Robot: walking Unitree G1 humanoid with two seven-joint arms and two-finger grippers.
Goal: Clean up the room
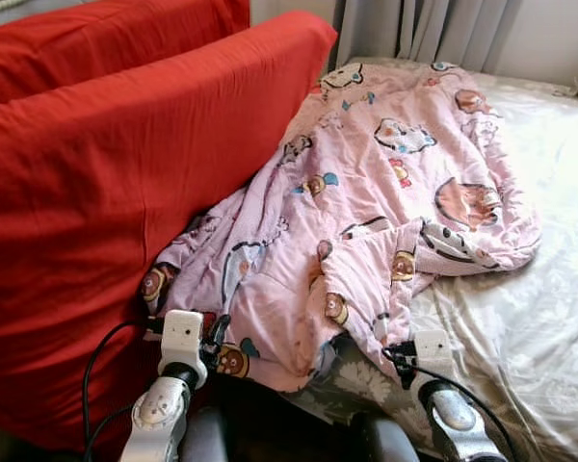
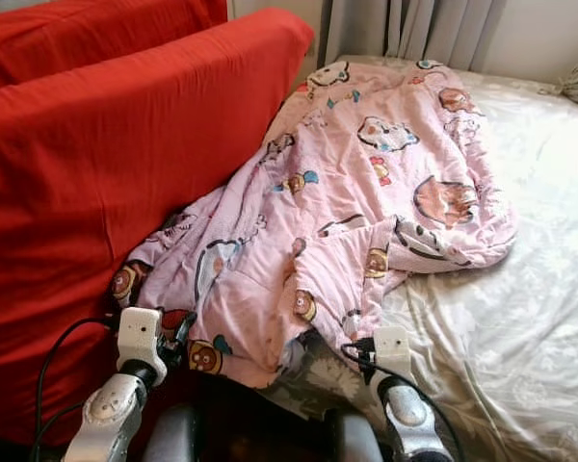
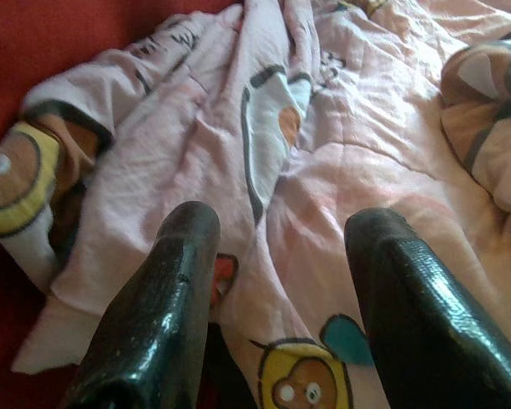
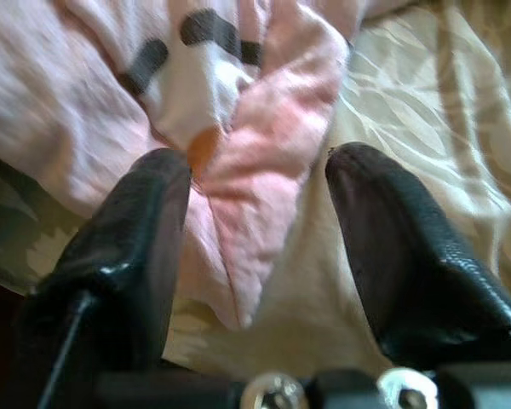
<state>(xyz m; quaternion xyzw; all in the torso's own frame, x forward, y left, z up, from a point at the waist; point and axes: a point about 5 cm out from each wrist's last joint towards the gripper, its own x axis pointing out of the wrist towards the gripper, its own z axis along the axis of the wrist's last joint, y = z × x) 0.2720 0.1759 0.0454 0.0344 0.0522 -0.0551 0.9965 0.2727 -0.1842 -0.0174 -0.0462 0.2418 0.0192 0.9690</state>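
The right gripper grabs the quilt by the fold at its hem corner [image 1: 393,362] next, since the rest spreads wide and slack across the bed.
A crumpled pink quilt [image 1: 366,212] with cartoon animal prints lies across the bed, bunched against the red cushions. My left gripper [image 1: 215,339] is at the quilt's near left corner, open, with the pink cloth [image 3: 281,247] lying between and beyond its black fingers [image 3: 166,298]. My right gripper [image 1: 401,354] is at the quilt's near right edge, open, and a fold of the quilt's edge [image 4: 255,204] runs between its two fingers [image 4: 392,247] over the sheet.
Two big red cushions [image 1: 106,173] stand along the left of the bed. A pale floral sheet [image 1: 530,318] covers the mattress on the right. Grey curtains [image 1: 424,29] hang behind the bed's head.
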